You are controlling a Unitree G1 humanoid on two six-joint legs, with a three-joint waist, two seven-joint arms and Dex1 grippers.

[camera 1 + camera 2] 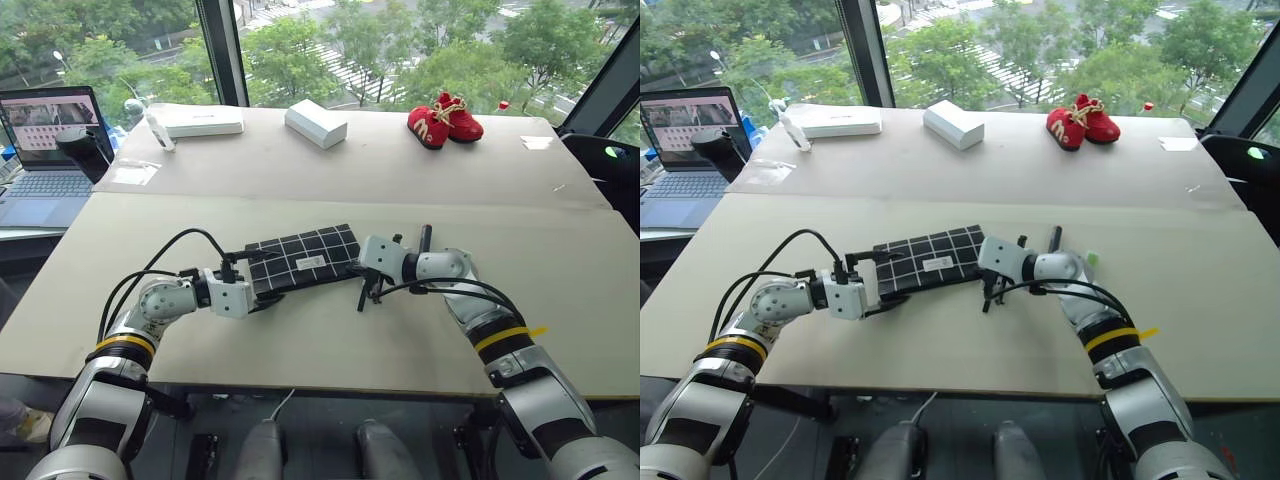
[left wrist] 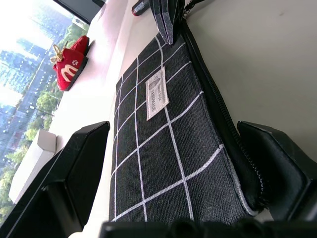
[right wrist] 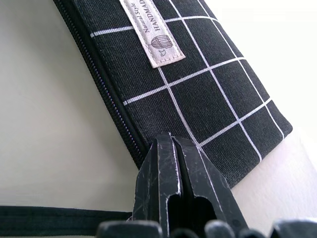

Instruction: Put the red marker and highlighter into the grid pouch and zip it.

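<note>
The left gripper needs to grab the pouch by the opposite short end (image 2: 171, 208) next. Then the grid pouch's zipper pull (image 2: 187, 9) stays free to slide.
The grid pouch (image 1: 300, 258) lies flat in the middle of the near table, white label up. My left gripper (image 1: 262, 288) is open at its left end, one finger (image 2: 84, 148) on each side of the fabric without touching it. My right gripper (image 1: 357, 266) is shut at the pouch's right end, tips (image 3: 171, 144) on the fabric beside the zipper pull, and the black strap (image 1: 366, 292) dangles below it. The red marker (image 1: 425, 238) lies on the table just beyond my right wrist. A light-green bit of the highlighter (image 1: 1091, 258) peeks out beside that wrist.
On the far table stand a pair of small red shoes (image 1: 445, 118), a white box (image 1: 316, 123) and a flat white box (image 1: 200, 122). A laptop (image 1: 45, 140) sits far left. A seam (image 1: 400, 198) divides the two tabletops.
</note>
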